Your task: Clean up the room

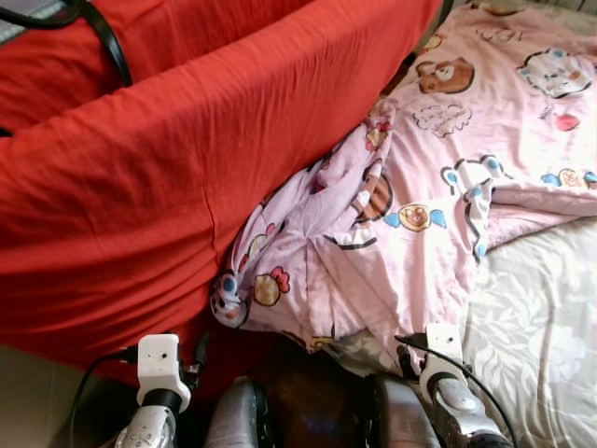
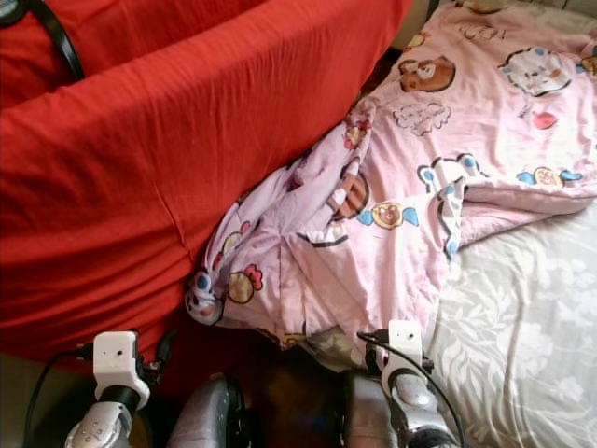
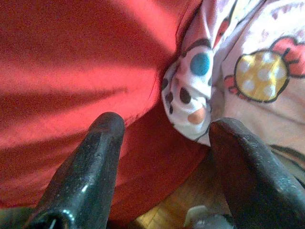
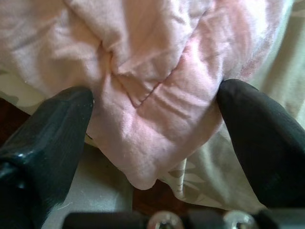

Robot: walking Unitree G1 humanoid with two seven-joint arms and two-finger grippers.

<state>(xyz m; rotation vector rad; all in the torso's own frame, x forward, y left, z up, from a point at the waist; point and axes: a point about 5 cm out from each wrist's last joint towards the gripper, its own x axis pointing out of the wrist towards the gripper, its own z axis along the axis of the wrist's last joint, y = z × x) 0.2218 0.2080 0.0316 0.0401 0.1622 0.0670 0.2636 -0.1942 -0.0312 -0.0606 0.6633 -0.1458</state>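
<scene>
The pink cartoon-print quilt (image 1: 438,177) should next be grabbed by its bunched corner (image 1: 403,329) with my right gripper, so that I can clean up the room.
A pink cartoon-print quilt (image 1: 438,177) lies across the bed, and its bunched corner (image 1: 280,280) hangs over the near edge. A thick, folded red mattress stands at the left side. My left gripper (image 3: 164,129) is open, its two black fingers (image 3: 90,167) pointing at the seam where the red mattress (image 3: 71,71) meets the quilt's spotted corner (image 3: 190,90). My right gripper (image 4: 155,109) is open too, with a fold of the pink quilt (image 4: 152,95) lying between its fingers (image 4: 52,129). Both wrists (image 1: 160,373) (image 1: 443,364) sit low at the bed's edge.
A grey floral bedsheet (image 1: 541,327) lies bare at the right. A black strap (image 1: 107,37) rests on the red mattress at the top left. Dark wooden floor (image 1: 312,401) shows between my arms below the bed edge.
</scene>
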